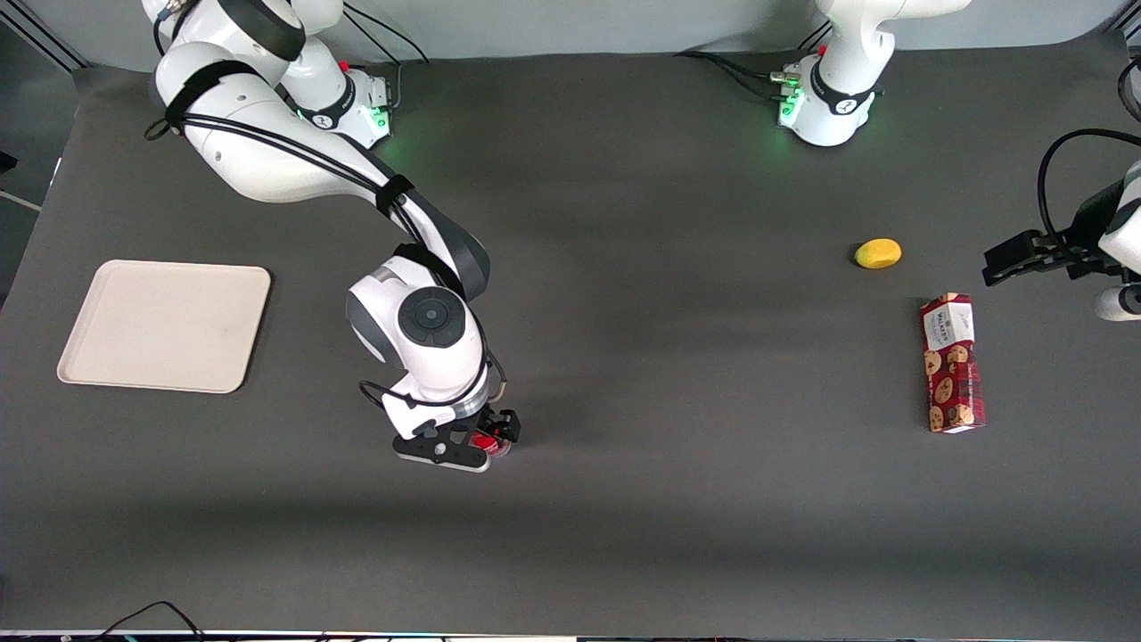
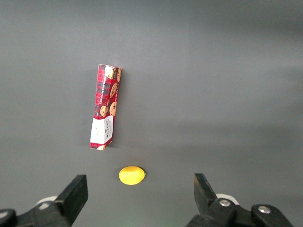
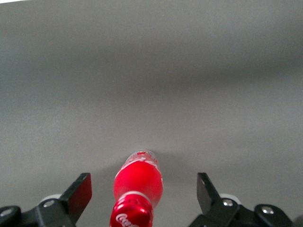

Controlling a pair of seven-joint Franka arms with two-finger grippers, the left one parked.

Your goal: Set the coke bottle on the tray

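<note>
The coke bottle should be gripped next by its end with the cap [image 1: 487, 440]. The gripper then leaves the coke bottle's bottom free to meet the beige tray [image 1: 167, 325].
The coke bottle [image 3: 138, 189], slim and red with a red cap, stands upright on the dark table; in the front view only a bit of the coke bottle [image 1: 486, 441] shows under the wrist. My gripper [image 3: 144, 191] is lowered around it, open, with a gap between each finger and the bottle. In the front view the gripper [image 1: 477, 443] sits well nearer the front camera than the tray. The beige tray [image 1: 167, 325] lies flat with nothing on it, toward the working arm's end of the table.
A red cookie box [image 1: 952, 363] lies flat toward the parked arm's end of the table, with a small yellow lemon-like object [image 1: 878, 253] a little farther from the front camera. Both also show in the left wrist view: the box [image 2: 105, 107], the yellow object [image 2: 131, 175].
</note>
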